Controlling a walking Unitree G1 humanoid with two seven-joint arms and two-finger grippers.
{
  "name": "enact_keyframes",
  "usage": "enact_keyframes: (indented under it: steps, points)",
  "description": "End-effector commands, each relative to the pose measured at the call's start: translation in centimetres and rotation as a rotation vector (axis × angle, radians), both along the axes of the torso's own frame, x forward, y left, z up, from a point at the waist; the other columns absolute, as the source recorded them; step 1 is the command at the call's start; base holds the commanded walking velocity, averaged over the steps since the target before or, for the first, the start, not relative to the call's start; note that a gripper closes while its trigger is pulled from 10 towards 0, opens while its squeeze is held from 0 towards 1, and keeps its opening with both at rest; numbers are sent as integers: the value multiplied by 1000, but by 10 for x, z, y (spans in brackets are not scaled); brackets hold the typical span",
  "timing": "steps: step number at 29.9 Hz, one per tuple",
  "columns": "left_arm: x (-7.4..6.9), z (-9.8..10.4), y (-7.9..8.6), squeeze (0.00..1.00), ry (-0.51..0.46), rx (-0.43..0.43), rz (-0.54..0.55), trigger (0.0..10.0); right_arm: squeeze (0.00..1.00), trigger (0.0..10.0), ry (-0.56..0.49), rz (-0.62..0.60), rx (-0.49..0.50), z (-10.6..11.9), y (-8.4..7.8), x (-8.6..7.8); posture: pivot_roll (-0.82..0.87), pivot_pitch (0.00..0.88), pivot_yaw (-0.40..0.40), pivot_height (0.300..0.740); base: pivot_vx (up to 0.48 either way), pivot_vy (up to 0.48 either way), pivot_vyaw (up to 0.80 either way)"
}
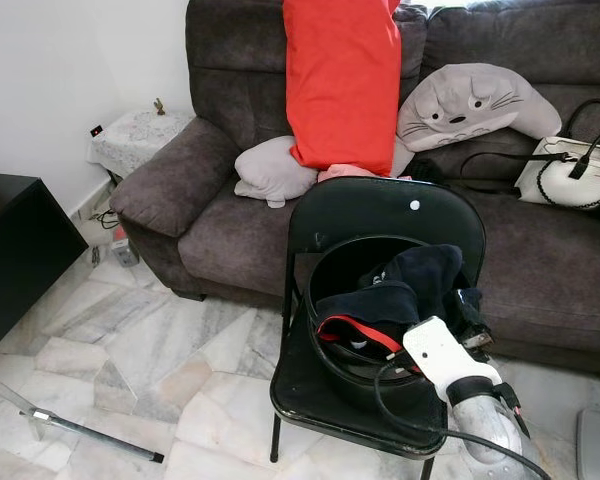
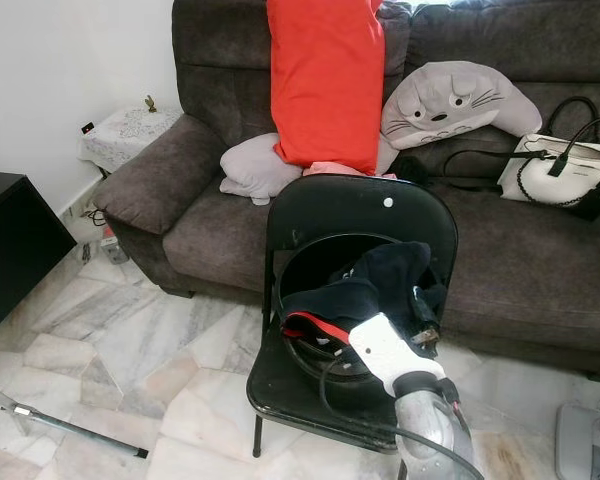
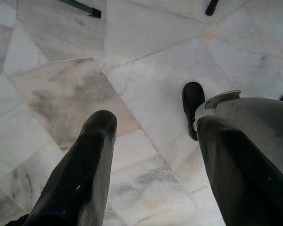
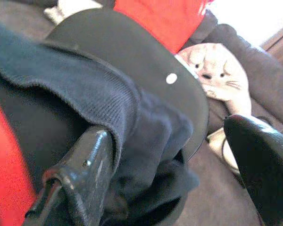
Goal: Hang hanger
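Note:
The ribbed edge (image 4: pixel 114 106) of the dark knitted garment arches up from the slack rest in the tub, so my right gripper should grab it next.
A black folding chair (image 1: pixel 380 215) stands in front of me and carries a round black tub (image 1: pixel 325 275) of dark clothes (image 1: pixel 415 275). A red strip (image 1: pixel 352 332) shows among them; whether it is cloth or a hanger I cannot tell. My right arm, with its white wrist (image 1: pixel 438 352), reaches into the tub from the near right. The right gripper (image 4: pixel 172 165) is open, its fingers wide apart, and navy cloth (image 4: pixel 108 103) is draped over one finger (image 4: pixel 87 174). My left gripper (image 3: pixel 151 141) hangs open over the marble floor.
Behind the chair is a dark grey sofa (image 1: pixel 210 230) with a red cushion (image 1: pixel 342 80), a grey pillow (image 1: pixel 275 170), a cat-face plush (image 1: pixel 475 100) and a white handbag (image 1: pixel 570 170). A black cabinet (image 1: pixel 15 250) stands at left. A metal rod (image 1: pixel 95 435) lies on the floor.

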State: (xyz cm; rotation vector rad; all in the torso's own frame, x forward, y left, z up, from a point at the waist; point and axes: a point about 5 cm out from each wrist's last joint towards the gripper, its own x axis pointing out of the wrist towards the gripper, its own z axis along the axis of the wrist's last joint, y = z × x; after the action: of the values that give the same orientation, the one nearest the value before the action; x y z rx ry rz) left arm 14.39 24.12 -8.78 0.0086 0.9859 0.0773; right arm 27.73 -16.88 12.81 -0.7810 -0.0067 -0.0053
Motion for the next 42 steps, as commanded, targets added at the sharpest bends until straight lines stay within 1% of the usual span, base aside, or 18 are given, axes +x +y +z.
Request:
enact_keyframes:
  steps: [1,4,10,12,13,14,15,17,20,25,27,30,31,32,33,34,37,42]
  points:
    - [-6,-2,5,0,33,15,7,10000,0,10000,7,-32,39,-2,-3,4,-65,95,128,740,0,0,0]
    - [-3,-2,-1,0,31,12,4,10000,0,10000,15,-47,87,-2,-4,12,-59,93,129,740,0,0,0]
    - [-1,-3,-6,0,28,8,2,10000,0,10000,43,-39,105,-4,-2,21,-59,92,129,740,0,0,0]
    - [0,-3,-6,0,27,6,1,10000,0,10000,79,-47,164,-8,-1,24,-56,88,130,740,0,0,0]
    - [0,-3,-6,0,28,6,0,10000,0,10000,124,-34,285,-13,3,25,-56,88,130,740,0,0,0]
    - [0,-2,-5,0,28,6,0,10000,0,10000,138,-25,332,-14,5,25,-56,88,130,740,0,0,0]
    - [0,-2,-5,0,28,6,0,10000,0,10000,138,-25,332,-14,5,25,-56,88,130,740,0,0,0]
    - [-1,-2,-3,0,29,8,1,10000,0,10000,150,-17,385,-14,7,24,-57,88,131,740,0,0,0]
    - [-3,-1,2,0,32,14,5,10000,0,10000,166,10,391,-14,9,24,-58,88,133,740,0,0,0]
    - [-3,-1,2,0,31,16,4,10000,0,10000,154,32,401,-12,10,24,-58,88,134,740,0,0,0]
    - [-2,-1,2,0,30,16,2,10000,0,10000,96,27,379,-4,7,26,-57,88,134,740,0,0,0]
    - [-3,-1,3,0,30,16,3,10000,0,10000,56,10,259,1,2,29,-57,87,134,740,0,0,0]
    - [-4,-1,3,0,30,16,3,10000,0,8510,55,9,236,2,1,30,-58,86,135,740,0,0,0]
    - [-4,-1,3,0,30,16,4,10000,0,4275,57,6,222,1,0,30,-58,85,135,740,0,0,0]
    - [-4,-1,4,0,31,16,4,10000,0,2392,61,5,208,1,-1,30,-58,86,135,740,0,0,0]
    - [-5,-1,4,0,32,16,4,10000,0,0,63,9,197,0,-1,30,-57,85,136,740,0,0,0]
    - [-7,-1,6,0,34,19,4,10000,0,0,72,17,162,-2,0,30,-56,84,136,740,0,0,0]
    - [-11,-2,9,0,40,23,7,10000,0,0,101,21,175,-8,2,30,-55,83,137,740,0,0,0]
